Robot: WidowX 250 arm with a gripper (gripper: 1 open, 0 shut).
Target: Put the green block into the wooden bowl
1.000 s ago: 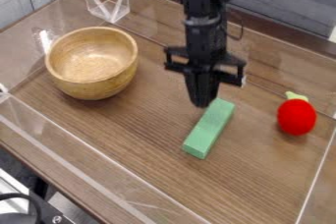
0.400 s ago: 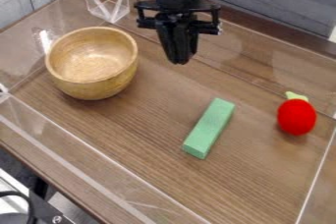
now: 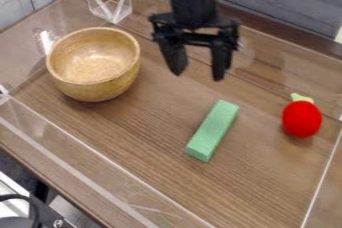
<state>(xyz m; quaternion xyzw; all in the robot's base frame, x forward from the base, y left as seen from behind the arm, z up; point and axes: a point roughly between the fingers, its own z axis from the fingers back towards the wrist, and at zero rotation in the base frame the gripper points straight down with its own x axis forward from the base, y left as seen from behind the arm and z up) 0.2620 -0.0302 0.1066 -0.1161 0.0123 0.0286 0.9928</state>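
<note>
The gripper grabs the green block [image 3: 214,130] by its long sides next, to put the block into the wooden bowl [image 3: 94,63].
The green block [image 3: 214,130], a flat mint-green bar, lies on the wooden table right of centre, angled slightly. The wooden bowl [image 3: 94,63] sits at the left, round, light tan and empty inside. My gripper [image 3: 195,70] hangs above the table between bowl and block, up and to the left of the block's far end. Its two black fingers [image 3: 173,60] are spread wide apart with nothing between them.
A red strawberry-like toy [image 3: 302,118] rests at the right near the clear wall. Low transparent walls [image 3: 80,187] border the table, and a clear folded piece [image 3: 108,5] stands at the back left.
The gripper rose from just above the block's far end, swung towards the bowl, then came back a little to the right. Its fingers went from shut to wide open. The block stayed put.
</note>
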